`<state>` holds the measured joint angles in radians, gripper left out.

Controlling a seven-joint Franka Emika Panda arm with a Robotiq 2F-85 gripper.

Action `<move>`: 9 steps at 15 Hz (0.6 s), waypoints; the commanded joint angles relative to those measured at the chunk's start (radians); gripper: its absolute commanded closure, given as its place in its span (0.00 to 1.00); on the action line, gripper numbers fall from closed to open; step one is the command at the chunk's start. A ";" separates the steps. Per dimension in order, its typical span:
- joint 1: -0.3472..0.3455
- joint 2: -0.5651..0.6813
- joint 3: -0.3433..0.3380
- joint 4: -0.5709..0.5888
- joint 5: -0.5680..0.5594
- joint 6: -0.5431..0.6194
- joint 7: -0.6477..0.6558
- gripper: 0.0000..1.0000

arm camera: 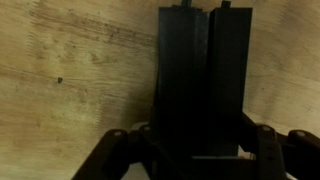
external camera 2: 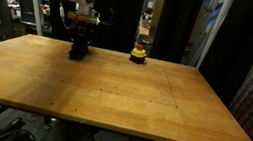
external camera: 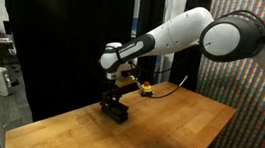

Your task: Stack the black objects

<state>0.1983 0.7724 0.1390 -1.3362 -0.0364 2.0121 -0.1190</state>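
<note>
The black objects' lower edge [external camera: 117, 119] meets the wooden tabletop beneath my fingers in the exterior view, so my gripper will release them.
In the wrist view, two black objects show as dark bars lying side by side, the left one [arm camera: 183, 70] and the right one [arm camera: 231, 70]. They run lengthwise from the top of the view down between my fingers. My gripper [arm camera: 200, 150] is shut on them, with one finger [arm camera: 150, 145] pressed against each outer side. In both exterior views the gripper [external camera: 118, 91] [external camera 2: 81, 35] points straight down over a small black pile [external camera: 116, 109] [external camera 2: 77, 50] on the wooden table [external camera: 167, 128]. The dark shapes merge, so I cannot tell how many bars lie in the pile.
A small yellow-and-red rounded object [external camera: 146, 88] [external camera 2: 138, 53] sits on the table a short way from the pile, with a black cable [external camera: 176, 86] running past it. Black curtains stand behind the table. The table's front edge [external camera 2: 108, 128] is far from the gripper.
</note>
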 commanded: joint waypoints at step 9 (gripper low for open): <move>-0.001 -0.032 0.000 -0.043 0.013 0.033 0.037 0.06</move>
<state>0.1984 0.7688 0.1390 -1.3436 -0.0359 2.0197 -0.0992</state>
